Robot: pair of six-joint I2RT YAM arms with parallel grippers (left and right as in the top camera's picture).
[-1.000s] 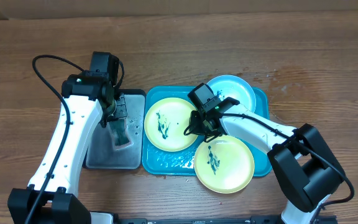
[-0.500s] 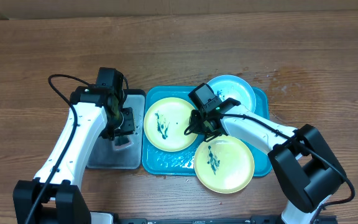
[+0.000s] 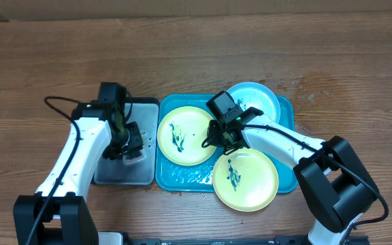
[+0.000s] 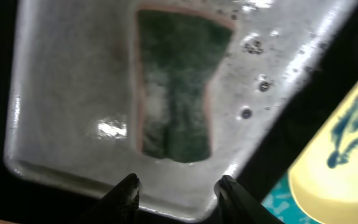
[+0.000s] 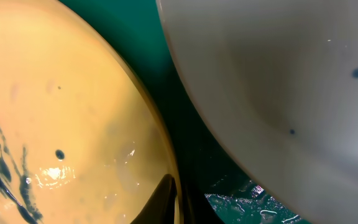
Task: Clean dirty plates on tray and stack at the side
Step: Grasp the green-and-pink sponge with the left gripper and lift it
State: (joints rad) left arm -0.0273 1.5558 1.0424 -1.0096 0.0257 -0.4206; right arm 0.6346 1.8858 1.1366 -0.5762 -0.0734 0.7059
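The left gripper should next take hold of the green sponge by its narrow middle (image 4: 174, 97), so its broad end stays free to wipe the dirty plates.
Three plates lie on the turquoise tray (image 3: 169, 178). One yellow-green plate (image 3: 184, 136) with dark green smears is at its left, a second smeared one (image 3: 245, 178) overhangs the front edge, and a light blue plate (image 3: 256, 101) is at the back right. My right gripper (image 3: 214, 138) is shut on the right rim of the left yellow-green plate (image 5: 61, 124), one finger on each side of the rim (image 5: 180, 198). My left gripper (image 3: 128, 139) hangs open over a green sponge (image 4: 176, 81) lying in the grey metal tray (image 4: 67, 93); its open fingertips (image 4: 178, 190) are empty.
The grey metal tray (image 3: 111, 173) with a black rim stands directly left of the turquoise tray and is wet. The blue plate (image 5: 278, 81) lies close beside the held plate. Bare wooden table surrounds both trays.
My left arm has come down over the grey tray and its gripper has opened partway. The right arm and the plates have not moved.
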